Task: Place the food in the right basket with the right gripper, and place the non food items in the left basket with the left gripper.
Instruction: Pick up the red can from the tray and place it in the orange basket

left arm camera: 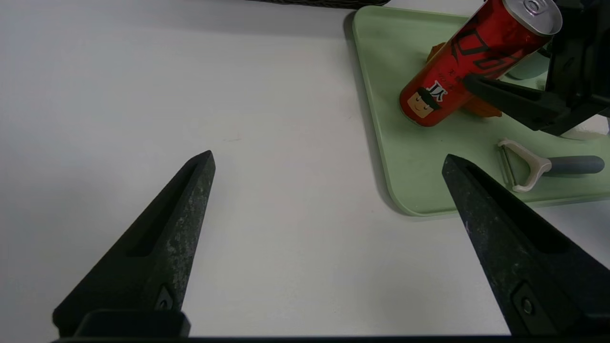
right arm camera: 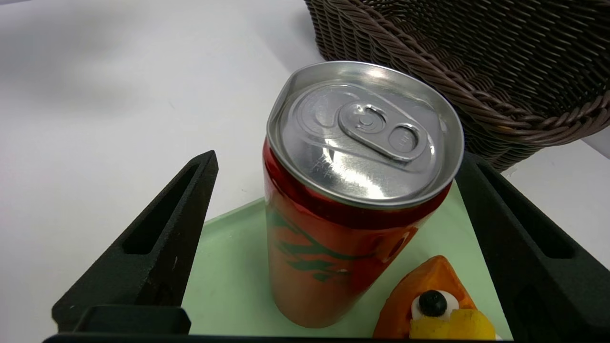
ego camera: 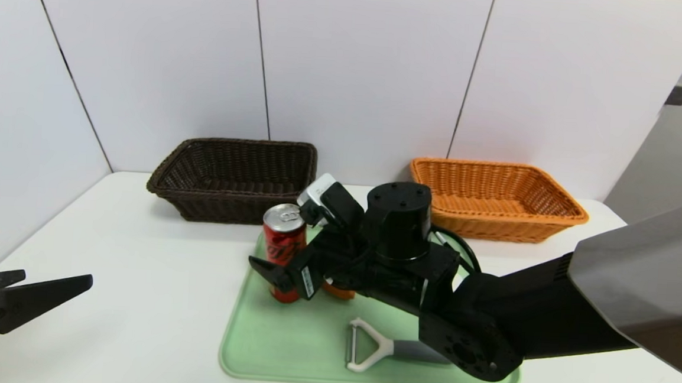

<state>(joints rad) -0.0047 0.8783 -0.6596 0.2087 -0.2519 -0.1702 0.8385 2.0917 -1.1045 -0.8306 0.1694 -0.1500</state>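
Note:
My right gripper should close on the red can now, because its fingers are on either side of the can, below its silver top [right arm camera: 363,134]. Closing now would hold it.
A slim red soda can [ego camera: 283,242] stands upright at the far left of a green tray [ego camera: 284,342]. My right gripper [right arm camera: 338,157] is open, one finger on each side of the can [right arm camera: 333,228]. There is clear space between the can and at least one finger. The orange cake wedge [right arm camera: 438,305] lies just beside the can. A white peeler [ego camera: 367,347] with a grey handle lies near the tray's front. My left gripper [ego camera: 57,279] hangs open and empty over bare table at the front left. The arm mostly hides the blue-grey cup [left arm camera: 526,69] and the white bar [left arm camera: 584,134].
The dark brown basket [ego camera: 232,176] stands at the back left, close behind the can. The orange-tan basket [ego camera: 494,198] stands at the back right. White wall panels close off the far side of the white table [ego camera: 135,262].

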